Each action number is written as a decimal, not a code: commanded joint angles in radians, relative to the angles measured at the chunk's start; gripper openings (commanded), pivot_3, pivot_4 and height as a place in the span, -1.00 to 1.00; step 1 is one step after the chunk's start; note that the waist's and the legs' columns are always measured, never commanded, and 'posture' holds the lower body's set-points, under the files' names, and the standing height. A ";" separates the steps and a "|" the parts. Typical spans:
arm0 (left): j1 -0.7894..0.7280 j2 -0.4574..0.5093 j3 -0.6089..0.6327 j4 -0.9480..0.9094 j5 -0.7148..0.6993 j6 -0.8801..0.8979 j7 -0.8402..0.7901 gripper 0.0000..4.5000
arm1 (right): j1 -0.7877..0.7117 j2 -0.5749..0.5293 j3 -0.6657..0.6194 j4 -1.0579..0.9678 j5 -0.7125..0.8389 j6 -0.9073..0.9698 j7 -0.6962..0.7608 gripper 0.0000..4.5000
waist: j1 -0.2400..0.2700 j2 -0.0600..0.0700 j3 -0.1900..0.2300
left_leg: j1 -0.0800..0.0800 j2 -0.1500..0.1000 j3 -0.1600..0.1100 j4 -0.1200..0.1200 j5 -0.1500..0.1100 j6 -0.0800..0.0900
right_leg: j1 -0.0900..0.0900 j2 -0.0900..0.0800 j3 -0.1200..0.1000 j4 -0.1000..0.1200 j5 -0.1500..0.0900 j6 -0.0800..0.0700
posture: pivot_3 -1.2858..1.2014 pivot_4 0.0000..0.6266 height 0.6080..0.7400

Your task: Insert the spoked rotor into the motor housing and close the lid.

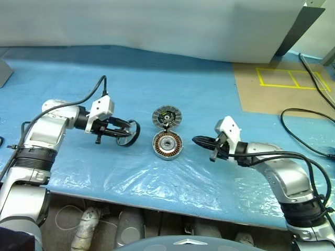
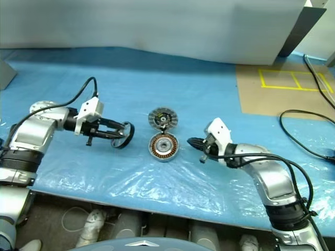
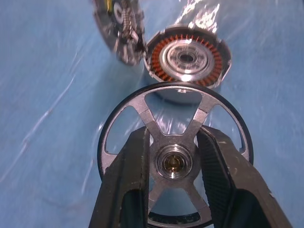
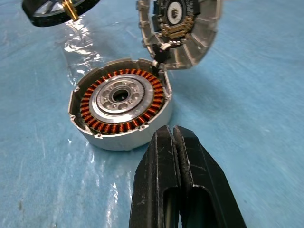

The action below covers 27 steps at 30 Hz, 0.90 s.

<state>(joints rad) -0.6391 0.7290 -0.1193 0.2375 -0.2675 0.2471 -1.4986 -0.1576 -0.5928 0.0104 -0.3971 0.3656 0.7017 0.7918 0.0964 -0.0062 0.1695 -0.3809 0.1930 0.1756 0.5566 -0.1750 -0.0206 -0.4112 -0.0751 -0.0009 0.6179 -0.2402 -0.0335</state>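
The spoked rotor is hanging short of the motor housing [image 1: 167,145] [image 3: 186,59], so I need to move the rotor toward the housing's opening before my left gripper lets go of it.
My left gripper [image 1: 124,134] is shut on the spoked rotor [image 1: 132,133], a thin dark wheel held off the table to the left of the motor housing [image 1: 167,145]. In the left wrist view both fingers [image 3: 135,161] clamp the rotor [image 3: 156,123] on either side of its hub. The housing [image 4: 121,102] lies open, copper windings around a silver centre. Just behind it the lid [image 1: 166,117] leans tilted, its segmented face and black hub showing [image 4: 183,28]. My right gripper [image 1: 197,140] is shut and empty, pointing at the housing from its right, a short gap away [image 4: 172,132].
The table is covered in blue sheet with crinkled clear plastic [image 1: 172,178] near its front edge. A brown board with yellow tape [image 1: 282,83] lies at the back right. Black cables [image 1: 306,130] trail along the right side. A white panel [image 1: 157,26] closes the back.
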 commanded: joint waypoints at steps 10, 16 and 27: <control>-0.054 -0.169 -0.056 -0.047 -0.040 0.041 0.058 -0.50 | 0.077 -0.007 -0.034 -0.066 0.004 0.002 -0.105 -1.00 | -0.001 0.000 0.000 | 0.000 0.000 0.000 0.001 0.000 0.000 | 0.000 0.000 0.001 0.000 0.000 0.000 | 0.03 -0.52 1.00; -0.068 -0.232 -0.084 0.027 -0.001 -0.015 0.097 -0.50 | 0.099 -0.017 -0.044 -0.075 0.000 -0.005 -0.132 -1.00 | -0.001 0.000 0.000 | -0.001 -0.001 -0.001 0.001 0.000 0.000 | 0.000 0.000 0.000 -0.001 0.000 0.000 | 0.03 -0.52 1.00; -0.062 -0.232 -0.135 0.065 0.047 -0.071 0.050 -0.50 | 0.125 -0.017 -0.032 -0.084 -0.015 -0.017 -0.162 -1.00 | -0.001 0.000 0.000 | -0.001 -0.001 -0.001 0.002 0.000 0.000 | 0.000 0.000 0.000 -0.001 0.000 0.000 | 0.03 -0.52 1.00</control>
<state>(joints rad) -0.6966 0.4814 -0.2502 0.3120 -0.2226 0.1926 -1.4288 -0.0330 -0.6013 -0.0138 -0.4443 0.3526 0.7050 0.6317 0.0957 -0.0063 0.1695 -0.3821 0.1922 0.1744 0.5586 -0.1749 -0.0204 -0.4108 -0.0749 -0.0010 0.6169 -0.2400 -0.0330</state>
